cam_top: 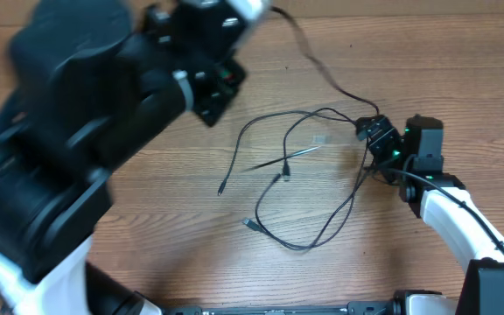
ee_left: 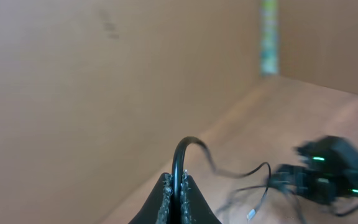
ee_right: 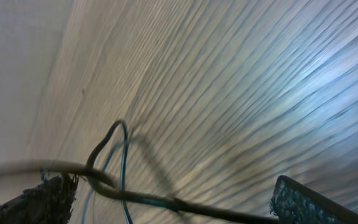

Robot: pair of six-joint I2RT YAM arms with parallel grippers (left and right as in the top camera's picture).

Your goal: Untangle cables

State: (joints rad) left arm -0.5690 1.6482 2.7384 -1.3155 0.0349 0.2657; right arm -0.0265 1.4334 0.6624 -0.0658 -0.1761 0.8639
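Note:
My right gripper is about to grab the raised part of the cable (cam_top: 367,138) (ee_right: 166,202), close to my left gripper. It will then pull the cable free.
Several thin black cables (cam_top: 354,197) lie in a loose tangle at mid-table, with a silver-tipped plug (cam_top: 250,225) at the near end. My left gripper (ee_left: 174,186) is raised at the far edge (cam_top: 265,10) and shut on one cable (ee_left: 180,152), which runs down from it (cam_top: 322,74) toward the tangle's right side. My right gripper (cam_top: 376,133) sits low at the tangle's right edge. In the right wrist view it is open (ee_right: 173,190), with cable strands (ee_right: 142,199) crossing between its fingers just above the wood.
My blurred left arm (cam_top: 68,149) covers the left part of the overhead view. The wooden table (cam_top: 173,236) shows bare in front of the tangle. A brown wall (ee_left: 73,93) stands behind the table. A small pale mark (cam_top: 320,138) lies inside the cable loop.

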